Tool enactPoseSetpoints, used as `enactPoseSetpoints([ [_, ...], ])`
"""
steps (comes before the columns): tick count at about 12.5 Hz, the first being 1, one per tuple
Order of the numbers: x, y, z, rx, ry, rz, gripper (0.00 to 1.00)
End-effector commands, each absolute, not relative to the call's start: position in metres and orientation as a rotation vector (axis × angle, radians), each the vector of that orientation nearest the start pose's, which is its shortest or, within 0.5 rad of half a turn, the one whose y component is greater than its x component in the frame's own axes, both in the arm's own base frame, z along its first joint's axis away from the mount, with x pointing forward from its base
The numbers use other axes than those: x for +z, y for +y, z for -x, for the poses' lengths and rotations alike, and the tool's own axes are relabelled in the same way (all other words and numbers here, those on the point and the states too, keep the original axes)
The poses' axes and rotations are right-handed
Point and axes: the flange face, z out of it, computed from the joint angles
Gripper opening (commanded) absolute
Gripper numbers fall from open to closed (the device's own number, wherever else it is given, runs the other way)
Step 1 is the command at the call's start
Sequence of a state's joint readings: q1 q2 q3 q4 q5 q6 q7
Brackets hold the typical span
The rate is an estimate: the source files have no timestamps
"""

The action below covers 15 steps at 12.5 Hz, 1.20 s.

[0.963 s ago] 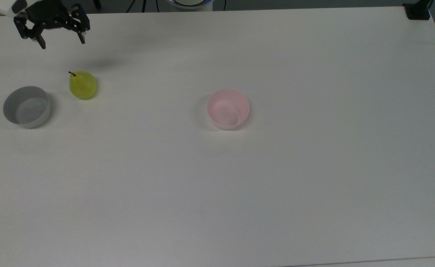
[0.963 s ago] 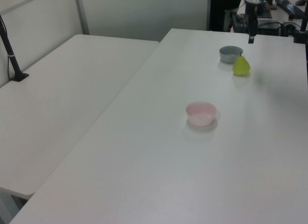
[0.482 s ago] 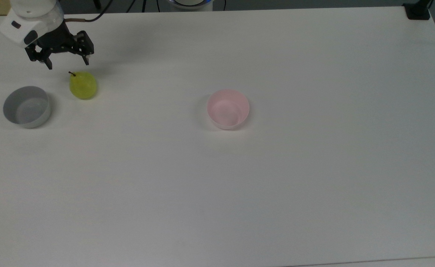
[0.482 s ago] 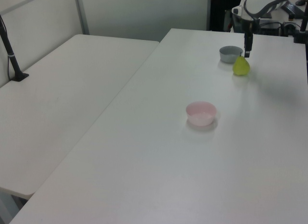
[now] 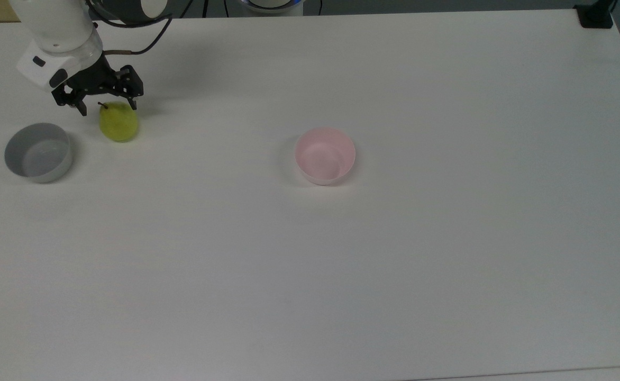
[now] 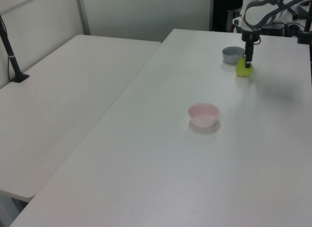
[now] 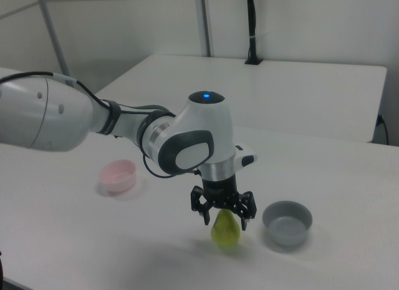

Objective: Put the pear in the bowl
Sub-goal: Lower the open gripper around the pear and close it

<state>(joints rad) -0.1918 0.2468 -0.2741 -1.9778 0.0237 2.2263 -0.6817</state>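
I will next take hold of the pear by its upper part (image 6: 242, 62) with my gripper. Then I will put the pear in the pink bowl (image 6: 204, 114).
The yellow-green pear (image 5: 120, 126) stands upright on the white table at the top view's left, its dark stem pointing up. My gripper (image 5: 108, 109) is open and lowered over the pear's top, one finger on either side of the stem end. In the right view the gripper (image 7: 225, 222) straddles the upper part of the pear (image 7: 225, 235). In the left view the gripper (image 6: 248, 64) hangs right over the pear (image 6: 242, 71). The pale pink bowl (image 5: 325, 156) sits empty near the table's middle, far from the pear, and it also shows as the pink bowl (image 6: 204, 114) and the pink bowl (image 7: 118, 176).
A grey round bowl (image 5: 38, 152) stands empty just to the top view's left of the pear, close to my fingers; the grey bowl (image 7: 287, 222) sits to the right view's right of the pear. A second white table (image 6: 63, 90) adjoins on the left view's left.
My gripper has come down and toward the pear from the top view's upper left, and its open fingers now flank the pear's top. The pear and both bowls have stayed put.
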Motion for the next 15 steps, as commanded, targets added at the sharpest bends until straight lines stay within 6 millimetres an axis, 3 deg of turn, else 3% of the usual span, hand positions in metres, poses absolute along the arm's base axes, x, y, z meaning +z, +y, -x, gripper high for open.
enactPoseSetpoints([
  [1,0.334,-0.259,-0.541,-0.016,-0.324,3.181,0.89],
  [2,0.333,-0.259,-0.541,-0.008,-0.322,3.178,0.58],
  [4,0.331,-0.256,-0.541,0.01,-0.286,3.173,0.12],
  [5,0.334,-0.253,-0.542,0.013,-0.225,3.174,0.01],
  [8,0.353,-0.246,-0.538,0.055,-0.221,3.145,0.01],
  [15,0.485,-0.198,-0.546,0.049,-0.204,3.107,0.02],
])
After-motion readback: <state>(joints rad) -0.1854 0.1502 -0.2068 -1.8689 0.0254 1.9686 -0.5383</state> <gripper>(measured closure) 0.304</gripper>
